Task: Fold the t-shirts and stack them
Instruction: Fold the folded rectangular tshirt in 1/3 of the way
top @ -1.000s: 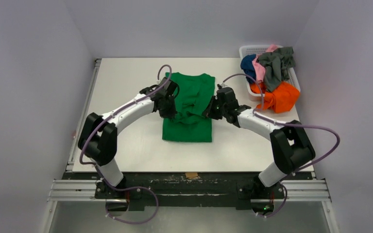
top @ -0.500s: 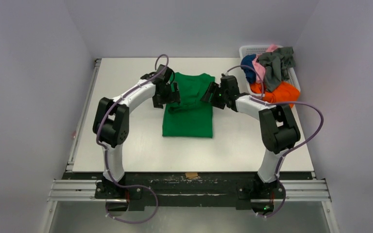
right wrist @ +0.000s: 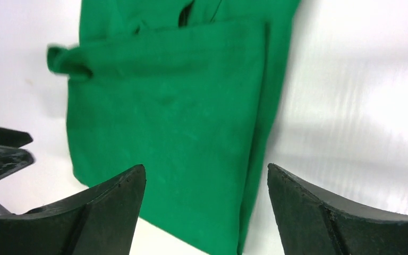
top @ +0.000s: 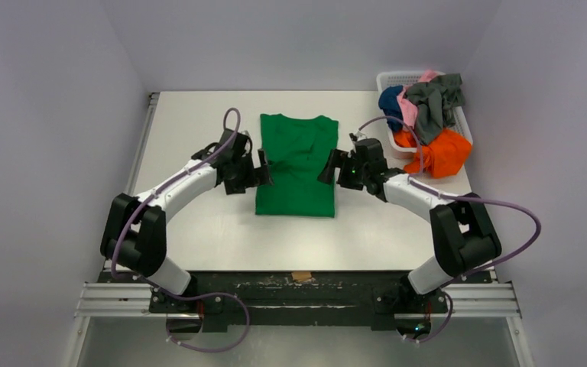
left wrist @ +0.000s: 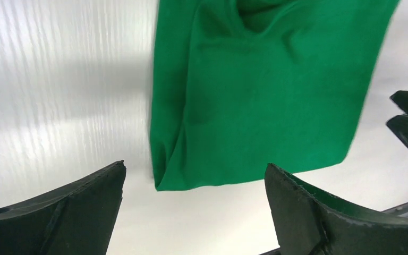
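I next pick up the green t-shirt [top: 296,164] with my left gripper by its near-end corner, opposite the collar, then fold that end toward the collar.
A bright green t-shirt [top: 296,164] lies flat mid-table, folded lengthwise into a narrow rectangle with its collar at the far end. My left gripper [top: 260,170] is open just off the shirt's left edge. My right gripper [top: 329,167] is open at its right edge. In the left wrist view the green shirt [left wrist: 265,90] lies ahead of the open left gripper [left wrist: 195,166], which holds nothing. In the right wrist view the shirt [right wrist: 175,122] fills the space under the open, empty right gripper [right wrist: 205,167]. Orange [top: 443,151], grey [top: 434,99], pink [top: 409,111] and navy [top: 389,99] shirts are heaped at the back right.
A white lattice basket [top: 397,80] at the back right corner holds the heaped shirts, and the orange one spills over its near rim onto the table. Grey walls close in on the left, back and right. The arm bases sit on a rail at the near edge.
Both grippers were shut on the green shirt's cloth over its middle; they opened, let go and drew back to its left and right edges. The shirt now lies with a rumpled fold across its middle.
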Robot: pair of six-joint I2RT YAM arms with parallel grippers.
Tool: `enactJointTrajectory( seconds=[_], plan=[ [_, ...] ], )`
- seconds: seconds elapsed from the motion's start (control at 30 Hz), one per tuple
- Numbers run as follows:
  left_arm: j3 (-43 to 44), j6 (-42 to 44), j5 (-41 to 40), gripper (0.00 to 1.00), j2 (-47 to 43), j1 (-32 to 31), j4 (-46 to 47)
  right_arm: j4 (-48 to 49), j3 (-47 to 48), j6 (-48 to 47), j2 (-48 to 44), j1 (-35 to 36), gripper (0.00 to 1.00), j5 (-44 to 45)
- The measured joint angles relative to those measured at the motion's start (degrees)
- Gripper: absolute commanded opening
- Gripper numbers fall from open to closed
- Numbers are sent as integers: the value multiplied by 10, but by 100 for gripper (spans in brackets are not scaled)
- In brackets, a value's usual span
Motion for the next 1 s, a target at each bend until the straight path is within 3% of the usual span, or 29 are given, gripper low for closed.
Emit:
enactJointTrajectory(
  seconds=[0.2,0.33,0.53,0.67,0.8,1.0],
  plan=[
    [-122,-17,36,100,-1,0,30,-4,21,-32,32,82,82,-24],
    [-148,-27,53,96,2,0,51,34,121,-22,151,132,82,-93],
    [-150,-39,75,80,10,0,82,62,316,13,343,154,81,-137],
    [-151,-41,79,67,16,0,95,29,438,17,411,150,82,-120],
    [-152,-41,74,57,22,0,100,0,440,2,382,148,82,-89],
    [-144,-40,59,57,28,0,91,-13,263,-30,188,139,82,-25]
  ],
)
